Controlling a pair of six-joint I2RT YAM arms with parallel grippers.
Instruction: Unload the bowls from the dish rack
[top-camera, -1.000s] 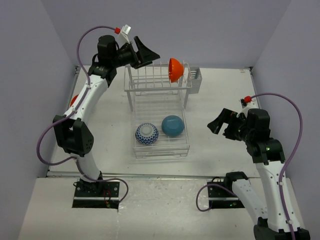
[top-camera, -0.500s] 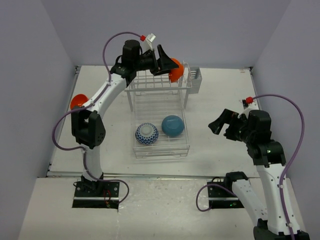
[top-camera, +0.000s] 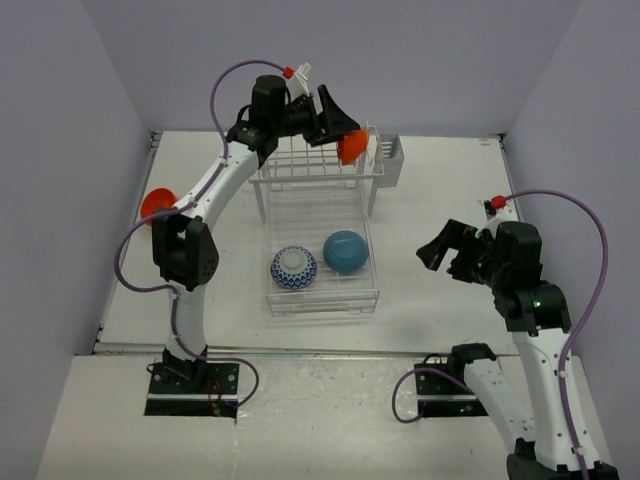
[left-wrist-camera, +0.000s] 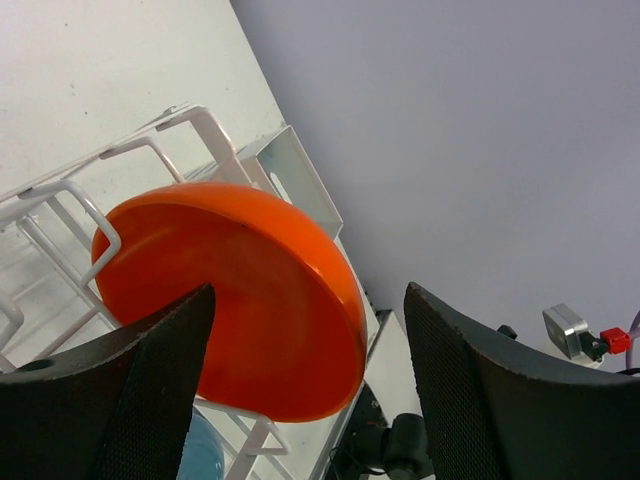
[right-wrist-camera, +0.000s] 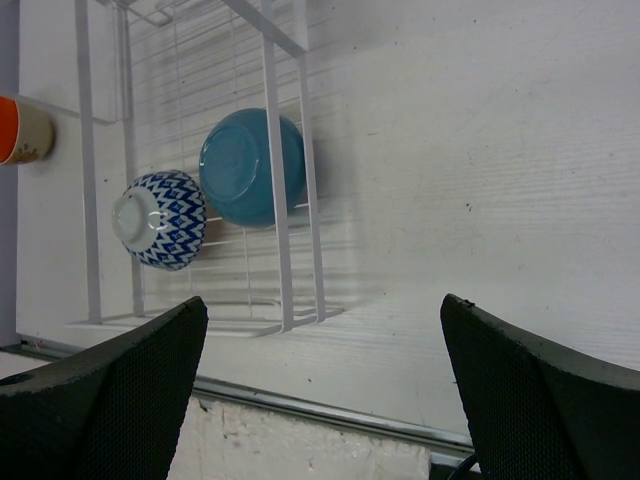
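Observation:
My left gripper's fingers are wide apart around the orange bowl's rim (top-camera: 351, 143) (left-wrist-camera: 323, 265). The orange bowl would stay among the rack's wires if I lifted my left gripper now.
An orange bowl (top-camera: 350, 147) stands on edge among the tines at the back right of the white dish rack (top-camera: 262, 190). In the left wrist view the orange bowl (left-wrist-camera: 240, 290) fills the middle. My left gripper (top-camera: 337, 122) is open, its jaws on either side of the bowl's rim and not closed on it. A blue-and-white bowl (top-camera: 294, 267) and a teal bowl (top-camera: 346, 251) lie upside down in the rack's flat tray. A second orange bowl (top-camera: 153, 204) sits on the table at the left. My right gripper (top-camera: 441, 247) is open and empty, right of the rack.
A small grey caddy (top-camera: 391, 160) hangs on the rack's back right corner. The right wrist view shows the teal bowl (right-wrist-camera: 250, 165), the patterned bowl (right-wrist-camera: 160, 220), and an orange and cream shape (right-wrist-camera: 20, 130) at the left edge. Walls close the table on three sides.
My left gripper has swung right from the rack's back left corner to the orange bowl and now has its jaws on either side of the rim. The right arm has barely moved.

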